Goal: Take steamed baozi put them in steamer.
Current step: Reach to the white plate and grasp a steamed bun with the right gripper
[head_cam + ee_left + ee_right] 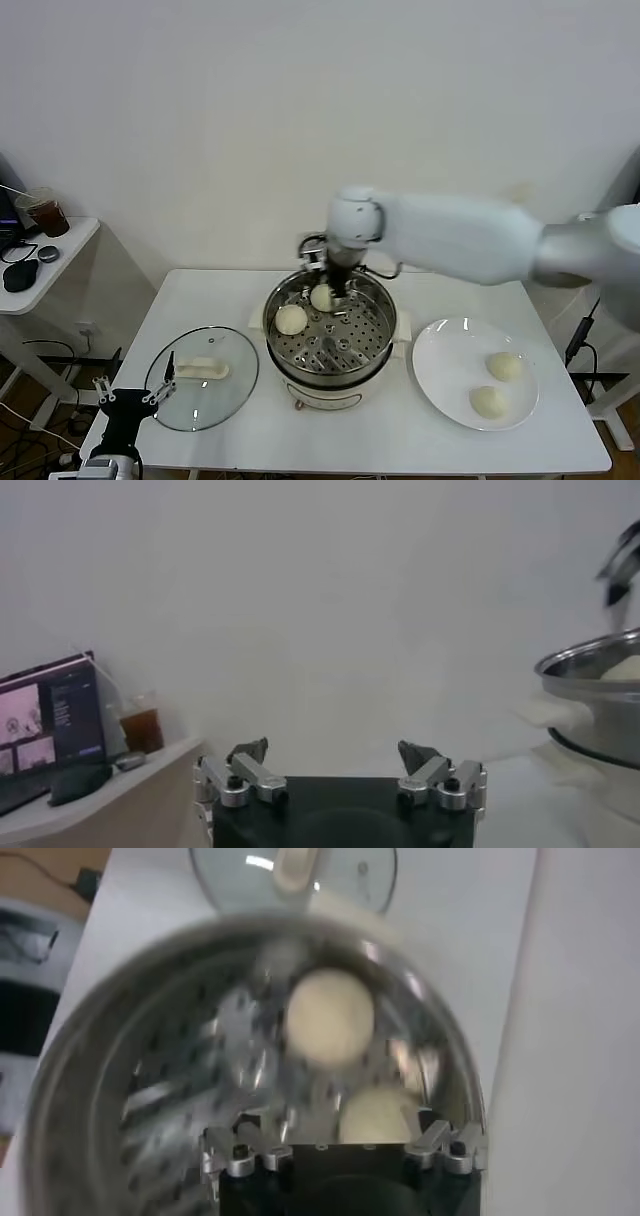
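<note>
My right gripper will next grab a baozi by its rounded sides from the white plate. It should then help fill the steamer.
The steamer (385,335) stands mid-table, a shiny steel pot with a perforated tray. Two baozi lie in it, one on its left side (291,318) and one at the back (322,296). My right arm reaches across from the right. Its gripper (337,280) hangs open just over the back bun. In the right wrist view that bun (378,1113) sits between the spread fingers (443,1143), and the other bun (330,1018) lies farther off. Two more baozi (505,366) (489,402) rest on the white plate (450,360). My left gripper (125,395) (335,755) is parked open at the table's front left corner.
A round glass lid (205,395) with a white handle lies flat left of the steamer. A side table (60,255) at far left carries a cup of dark drink (45,212) and small devices. A white wall stands behind the table.
</note>
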Controlling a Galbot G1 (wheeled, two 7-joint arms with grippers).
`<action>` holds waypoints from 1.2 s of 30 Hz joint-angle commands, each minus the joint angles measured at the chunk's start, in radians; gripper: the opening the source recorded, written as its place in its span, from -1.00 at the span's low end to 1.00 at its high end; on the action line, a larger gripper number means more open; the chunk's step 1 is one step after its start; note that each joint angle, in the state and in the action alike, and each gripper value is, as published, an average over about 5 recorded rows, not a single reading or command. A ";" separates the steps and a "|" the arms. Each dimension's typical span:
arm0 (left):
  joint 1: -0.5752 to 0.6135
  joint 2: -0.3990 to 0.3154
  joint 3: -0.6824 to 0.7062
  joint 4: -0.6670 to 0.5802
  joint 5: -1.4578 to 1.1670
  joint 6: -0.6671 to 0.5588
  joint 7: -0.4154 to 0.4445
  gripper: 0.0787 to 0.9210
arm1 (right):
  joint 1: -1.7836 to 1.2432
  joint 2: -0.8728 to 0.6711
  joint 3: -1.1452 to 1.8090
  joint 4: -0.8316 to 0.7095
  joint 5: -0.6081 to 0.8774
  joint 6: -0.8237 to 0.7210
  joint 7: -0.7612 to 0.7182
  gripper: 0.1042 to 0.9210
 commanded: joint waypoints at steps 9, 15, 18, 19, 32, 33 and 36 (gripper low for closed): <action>0.001 0.000 0.012 0.004 0.007 0.000 0.001 0.77 | 0.011 -0.607 0.014 0.234 -0.277 0.276 -0.268 0.76; 0.005 -0.005 0.018 0.004 0.013 0.001 0.002 0.77 | -0.165 -0.699 0.082 0.230 -0.412 0.346 -0.256 0.76; 0.009 -0.008 0.019 0.000 0.015 0.001 0.003 0.77 | -0.298 -0.732 0.179 0.219 -0.448 0.368 -0.231 0.76; 0.011 -0.010 0.019 0.000 0.017 0.001 0.003 0.77 | -0.340 -0.741 0.212 0.217 -0.457 0.374 -0.224 0.76; 0.025 -0.021 0.019 -0.001 0.031 0.001 0.003 0.77 | -0.714 -0.752 0.479 0.191 -0.512 0.358 -0.111 0.76; 0.026 -0.021 0.019 -0.001 0.032 0.001 0.003 0.77 | -0.724 -0.750 0.485 0.191 -0.513 0.354 -0.109 0.76; 0.029 -0.021 0.020 0.000 0.034 0.000 0.003 0.77 | -0.751 -0.743 0.502 0.190 -0.521 0.344 -0.105 0.76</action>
